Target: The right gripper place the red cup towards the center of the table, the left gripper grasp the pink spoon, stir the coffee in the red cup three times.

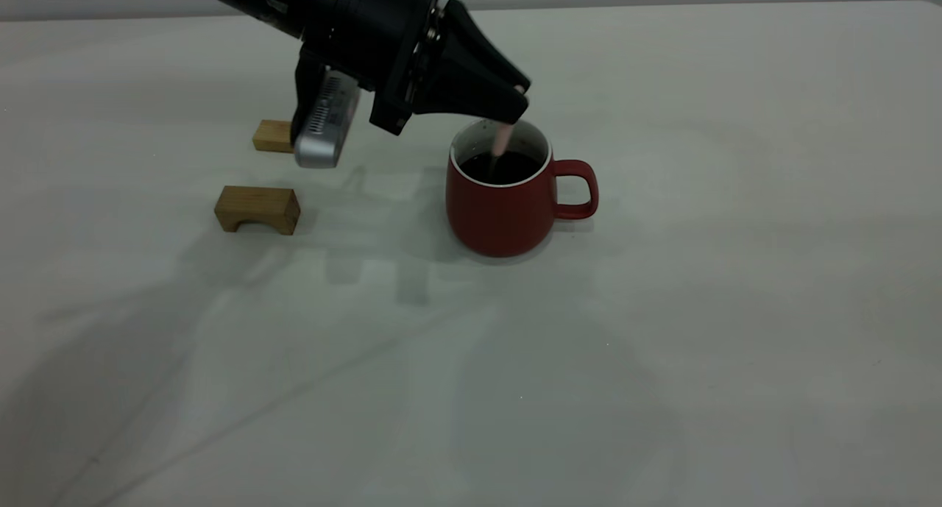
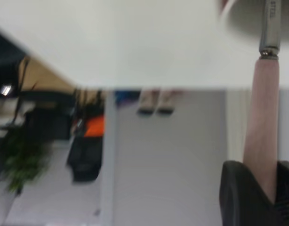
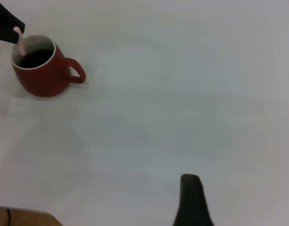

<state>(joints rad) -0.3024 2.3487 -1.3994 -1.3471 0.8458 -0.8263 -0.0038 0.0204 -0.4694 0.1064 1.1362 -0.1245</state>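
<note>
The pink spoon reaches inside the cup's white rim into the coffee and would remain in the cup, so my left gripper opens next.
The red cup (image 1: 500, 213) stands near the middle of the table (image 1: 662, 330), its handle pointing right in the exterior view, with dark coffee (image 1: 500, 167) inside. My left gripper (image 1: 516, 108) hangs just above the cup's rim, shut on the pink spoon (image 1: 503, 139). The spoon points down into the coffee, and its bowl is hidden in the liquid. The left wrist view shows the pink spoon (image 2: 261, 127) handle pinched in the black jaws, its metal neck reaching to the cup. My right gripper (image 3: 191, 202) shows only as a black part, far from the red cup (image 3: 38, 75).
Two tan wooden blocks lie left of the cup: an arched block (image 1: 257, 209) nearer the front and a smaller block (image 1: 272, 135) behind it, partly under the left arm's silver module (image 1: 327, 124). Open table stretches to the front and right.
</note>
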